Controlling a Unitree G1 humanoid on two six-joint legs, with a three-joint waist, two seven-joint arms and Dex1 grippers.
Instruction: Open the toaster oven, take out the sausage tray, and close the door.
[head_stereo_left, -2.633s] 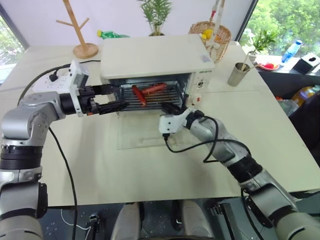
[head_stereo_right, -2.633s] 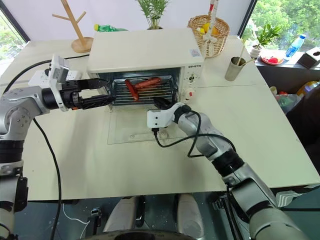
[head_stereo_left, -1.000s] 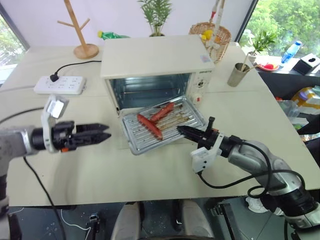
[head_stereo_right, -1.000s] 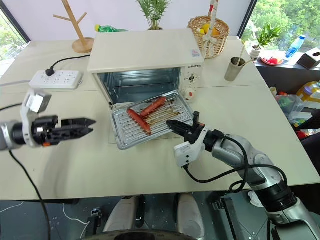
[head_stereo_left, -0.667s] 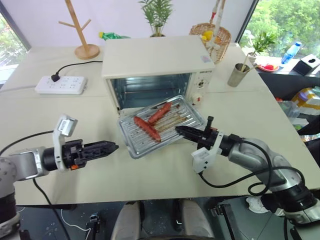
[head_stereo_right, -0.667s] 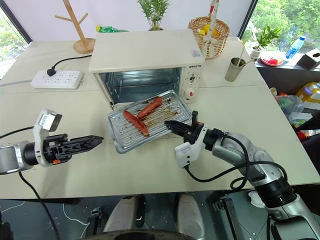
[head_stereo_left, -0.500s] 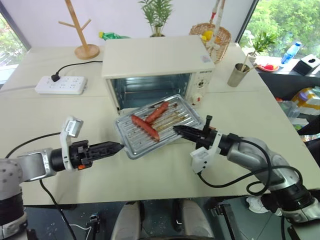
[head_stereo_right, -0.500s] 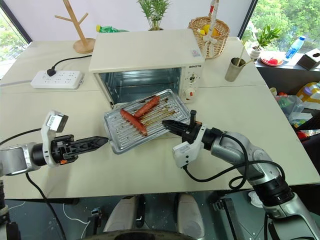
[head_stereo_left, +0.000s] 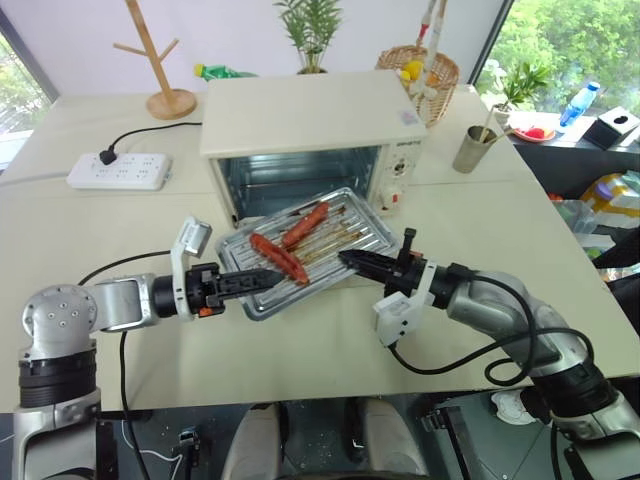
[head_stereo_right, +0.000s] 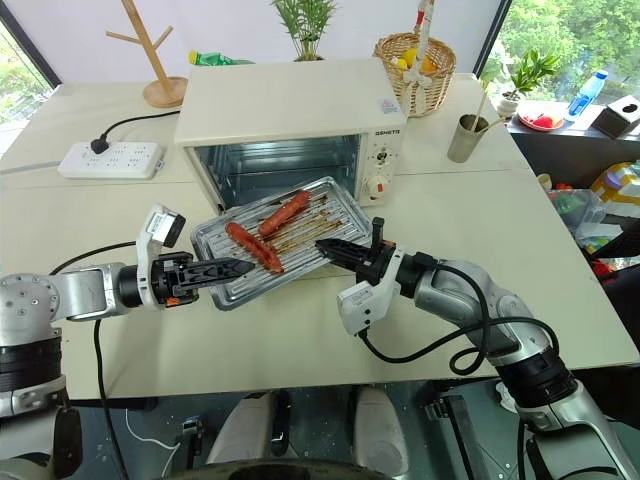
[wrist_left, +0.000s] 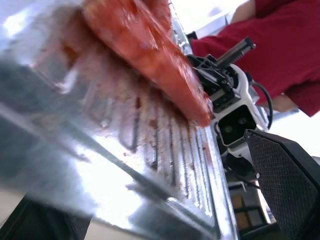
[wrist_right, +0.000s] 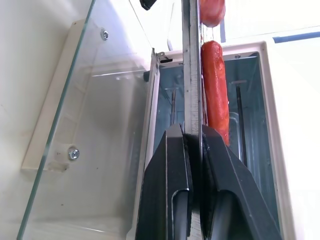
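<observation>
My left gripper should take hold of the tray by its bare metal rim (head_stereo_left: 240, 290) next, because brown grease (head_stereo_left: 326, 241) and sausages cover the tray's ribbed middle.
The cream toaster oven (head_stereo_left: 310, 125) stands open at mid table, and its glass door (wrist_right: 90, 115) lies flat in front of it. The silvery sausage tray (head_stereo_left: 335, 232) hangs tilted above the door, outside the oven, with two red sausages (head_stereo_left: 279, 258) on its rack. My right gripper (head_stereo_left: 345, 259) is shut on the tray's right rim; in the right wrist view its fingers (wrist_right: 172, 165) pinch the thin metal edge. My left gripper (head_stereo_left: 272, 277) is open at the tray's near left edge. The tray rim lies between its fingers (wrist_left: 285, 170) in the left wrist view.
A white power strip (head_stereo_left: 115, 170) and a wooden mug tree (head_stereo_left: 165, 60) are at the back left. A wicker basket (head_stereo_left: 425, 80), a metal cup (head_stereo_left: 478, 148) and a potted plant (head_stereo_left: 312, 25) stand behind and right of the oven.
The tray came out of the oven in my right gripper and has shifted a little left. My left arm swung in from the left, bringing its open fingers to the tray's edge.
</observation>
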